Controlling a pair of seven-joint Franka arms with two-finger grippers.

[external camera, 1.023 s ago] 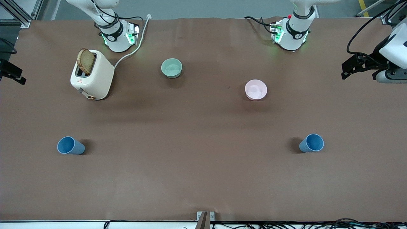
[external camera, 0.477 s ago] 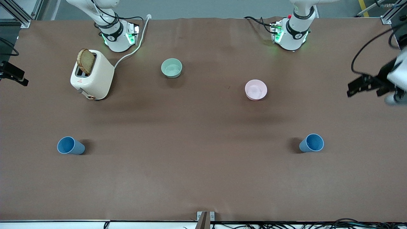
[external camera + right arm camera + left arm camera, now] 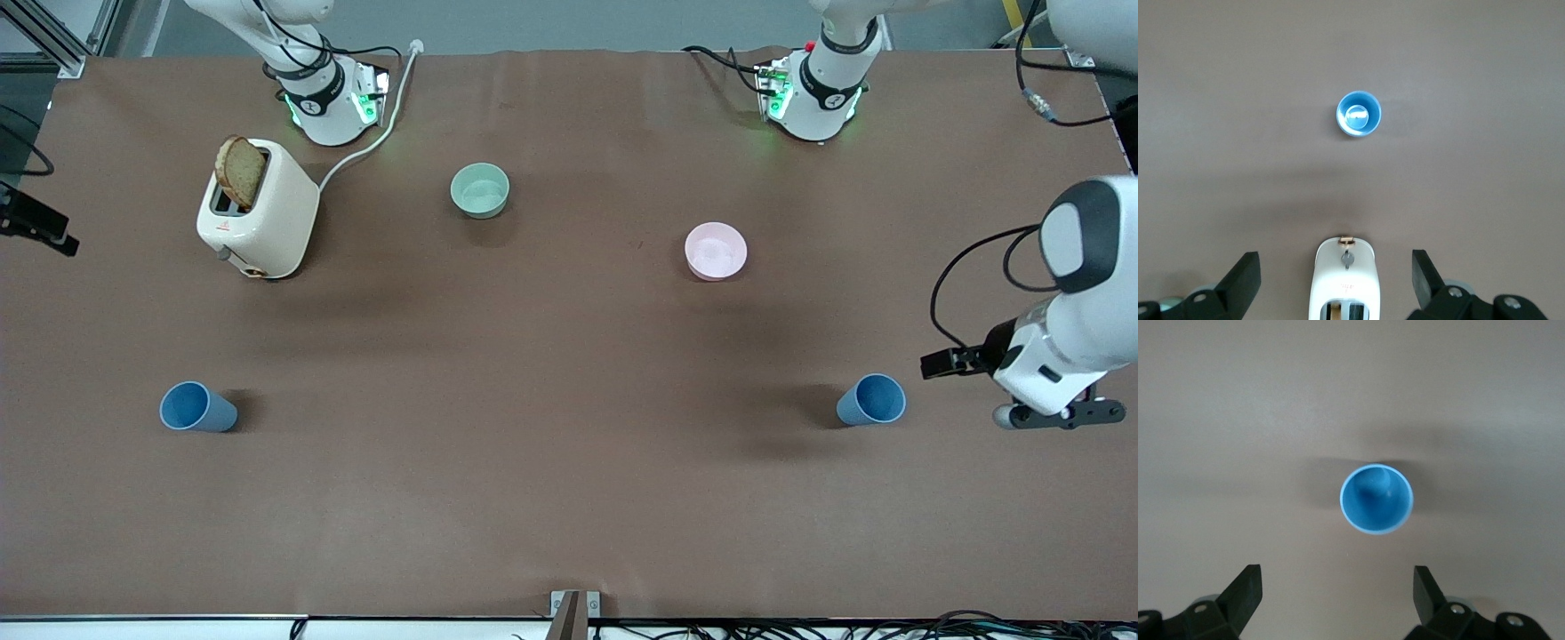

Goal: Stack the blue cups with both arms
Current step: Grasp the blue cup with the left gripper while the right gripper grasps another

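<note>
The blue cup point(image 3: 870, 386) is farther out on the table than the pink bowl. My left gripper will pick it up by the cup's rim next, to stack the blue cups.
Two blue cups stand upright on the brown table. One cup point(image 3: 197, 408) is at the right arm's end, the other point(image 3: 871, 400) at the left arm's end. My left gripper point(image 3: 944, 363) hangs beside the second cup, toward the table's end. In the left wrist view that cup point(image 3: 1376, 499) lies ahead of the open, empty left gripper point(image 3: 1336, 583). My right gripper point(image 3: 36, 227) shows at the view's edge. In the right wrist view it point(image 3: 1336, 263) is open and empty, high over the toaster, with the first cup point(image 3: 1359, 113) farther ahead.
A cream toaster point(image 3: 267, 218) holding a bread slice point(image 3: 240, 171) stands near the right arm's base, its white cable point(image 3: 373, 142) running to the table's edge. A pale green bowl point(image 3: 480, 189) and a pink bowl point(image 3: 716, 251) sit mid-table, farther from the front camera than the cups.
The left arm has swung toward the front camera, bringing its gripper next to the cup at its end. The right gripper has barely moved. The cups have not moved.
</note>
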